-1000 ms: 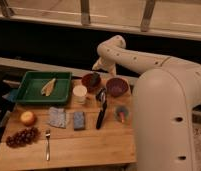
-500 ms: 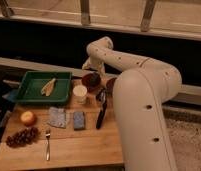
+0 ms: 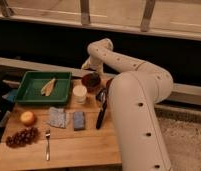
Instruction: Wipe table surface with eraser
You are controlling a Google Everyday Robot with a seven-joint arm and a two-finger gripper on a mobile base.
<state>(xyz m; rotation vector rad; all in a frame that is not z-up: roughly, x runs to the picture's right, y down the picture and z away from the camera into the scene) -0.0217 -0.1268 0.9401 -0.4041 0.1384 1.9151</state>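
The black eraser has to wipe the wooden table surface, so my gripper will grip it next by its end near the dark shiny utensil.
The eraser (image 3: 100,118) is a black oblong thing lying on the light-brown wooden table surface (image 3: 69,150), just right of a blue-grey block (image 3: 79,120). My white arm (image 3: 136,95) rises from the lower right, covers the table's right side and bends over at the far edge. The gripper (image 3: 88,64) hangs there, behind a dark red bowl (image 3: 91,80), well beyond the eraser and apart from it. It stands open and I see nothing in it.
A green tray (image 3: 29,93) at the back left holds a pale banana-like thing (image 3: 48,86). Also on the table are a white cup (image 3: 80,93), a dark shiny utensil (image 3: 101,95), a grey cloth (image 3: 57,117), an orange fruit (image 3: 27,118), grapes (image 3: 21,136) and a fork (image 3: 47,145).
The arm has swung left, its gripper still at the far edge. Its bulk now hides the table's right side, including the purple bowl seen before. The things on the table have not moved.
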